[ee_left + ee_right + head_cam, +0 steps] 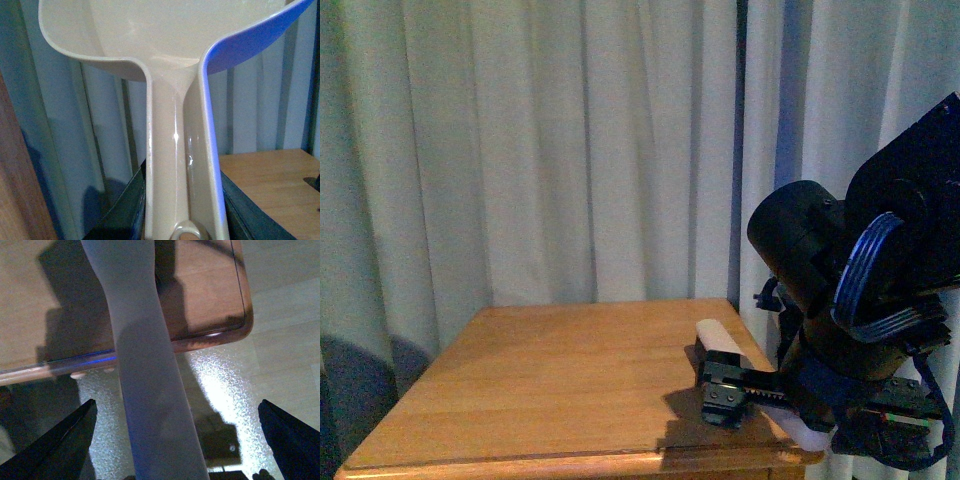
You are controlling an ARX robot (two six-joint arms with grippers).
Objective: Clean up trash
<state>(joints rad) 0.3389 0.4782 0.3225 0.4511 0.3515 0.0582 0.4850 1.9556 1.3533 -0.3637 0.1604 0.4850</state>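
I should grab the brush (716, 340) by its long pale handle with my right gripper next. Then I can sweep up the trash.
My left gripper (184, 215) is shut on the handle of a cream dustpan (170, 60) with blue light shining on its side, held up in front of the curtain; this gripper is outside the front view. A long pale handle (718, 338) lies on the wooden table (550, 380) near its right front corner and sticks out past the edge. My right gripper (730, 390) is open, with a finger on each side of that handle (135, 340) and wide gaps to both. No trash shows in any view.
Pale curtains (570, 150) hang close behind the table. The right wrist view shows the table's rounded corner (240, 325) with a light floor (280, 305) below. A corner of the tabletop (265, 185) lies beside the long pale handle.
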